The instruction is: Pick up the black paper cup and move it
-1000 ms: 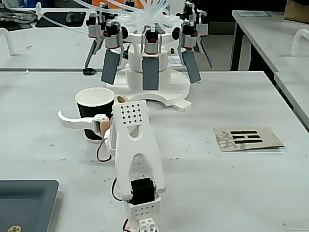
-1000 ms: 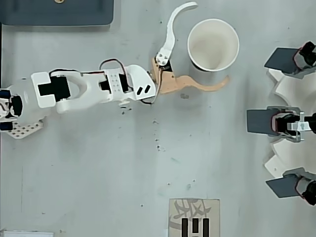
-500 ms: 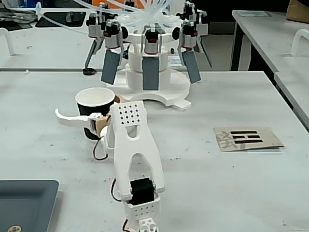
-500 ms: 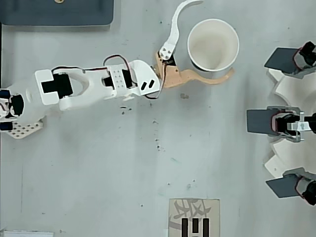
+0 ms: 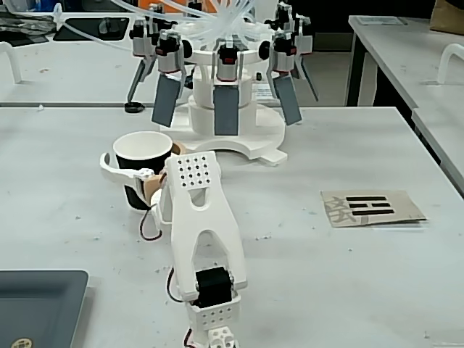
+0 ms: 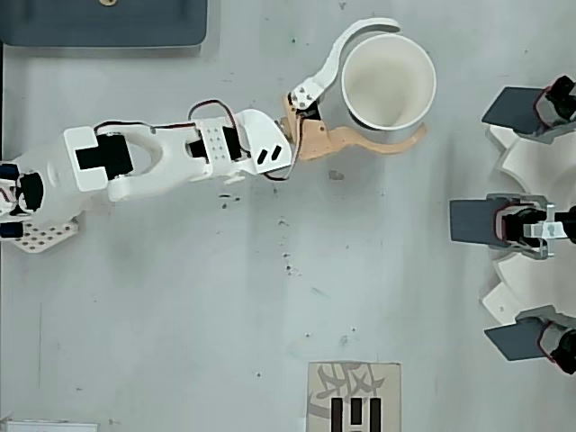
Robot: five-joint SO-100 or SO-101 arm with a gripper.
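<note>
My gripper grabs the black paper cup by its side point(image 5: 133, 197) next, to pick up and move the cup.
The black paper cup point(image 5: 134, 163) stands upright on the grey table, left of centre in the fixed view; the overhead view shows its white inside point(image 6: 389, 81) and rolled rim. My gripper point(image 6: 409, 78) is open around it. The white curved finger point(image 6: 335, 56) wraps one side of the cup and the tan finger point(image 6: 378, 144) runs along the other. In the fixed view the gripper point(image 5: 141, 156) reaches the cup from the near side, and the white finger point(image 5: 109, 168) shows a small gap to the black wall. The fingertips show on either side of the cup there. The cup rests on the table.
A white machine with several grey paddles point(image 5: 226, 109) and clear tubes stands just behind the cup, at the right edge of the overhead view point(image 6: 531, 220). A card with black bars point(image 5: 371, 206) point(image 6: 354, 396) lies apart. A dark tray point(image 5: 40, 304) point(image 6: 103, 22) sits by the arm's base.
</note>
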